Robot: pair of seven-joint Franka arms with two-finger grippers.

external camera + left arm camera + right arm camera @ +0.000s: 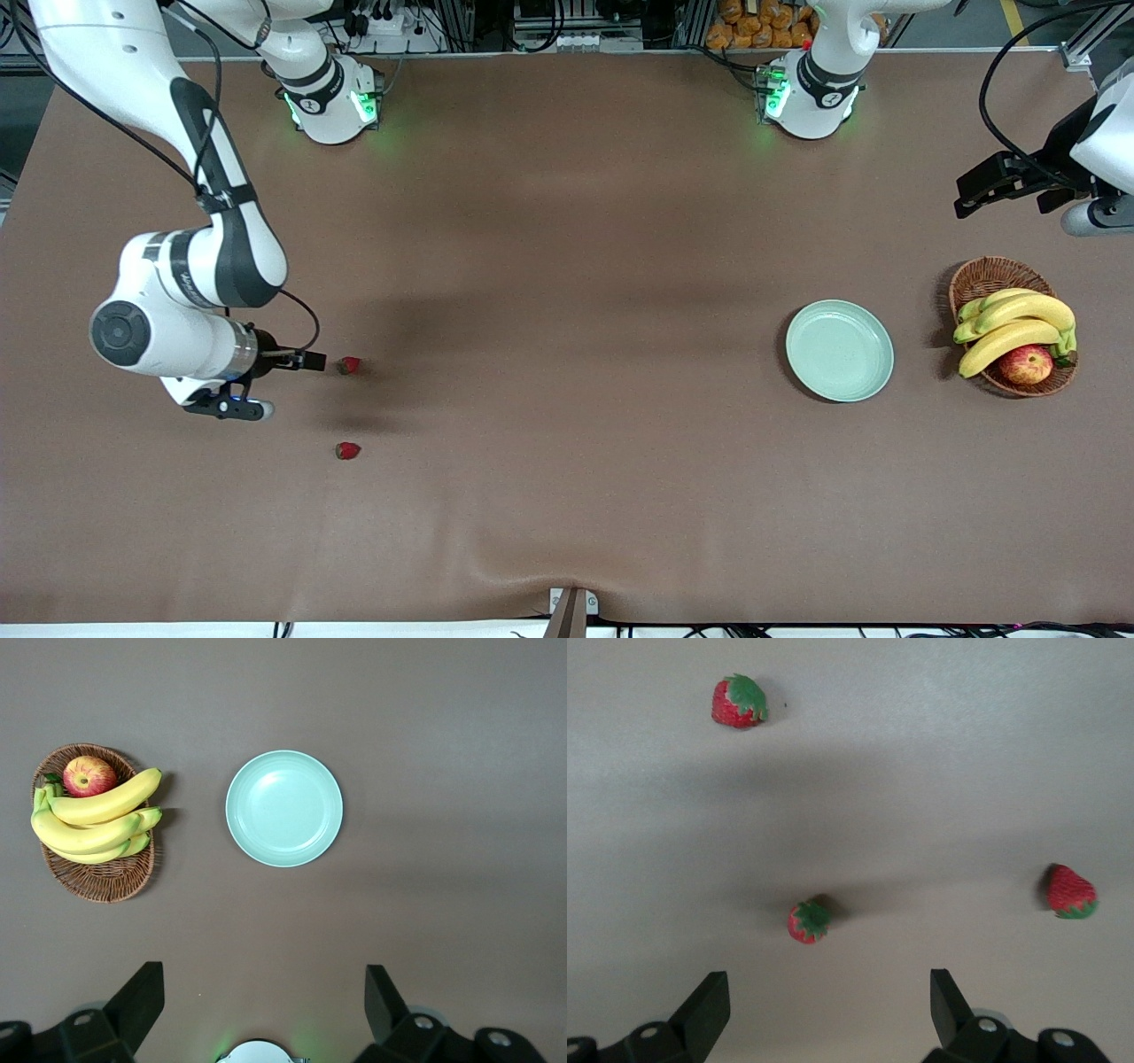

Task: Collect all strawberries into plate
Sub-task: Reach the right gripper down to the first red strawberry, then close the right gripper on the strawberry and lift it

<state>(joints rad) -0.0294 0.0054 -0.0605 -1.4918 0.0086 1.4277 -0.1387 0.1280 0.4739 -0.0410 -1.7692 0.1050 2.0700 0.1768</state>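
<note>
Next, my right gripper takes hold of the strawberry by its red sides below the leaves, to collect the strawberries into the plate [839, 350].
Two strawberries show in the front view, one [350, 365] just off my right gripper's [312, 361] tips, another [347, 451] nearer the front camera. The right wrist view shows all three lying apart on the table [738, 703], [808, 921], [1071, 891]. The right gripper [828, 992] hangs open and empty above them. The mint-green plate [839, 350] lies empty toward the left arm's end, also seen in the left wrist view [283, 808]. My left gripper [966, 197] waits open and empty, high over that end [264, 992].
A brown wicker basket [983, 279] with bananas [1019, 323] and a red-yellow apple [1026, 364] stands beside the plate at the left arm's end. It also shows in the left wrist view [102, 886]. A brown cloth covers the table.
</note>
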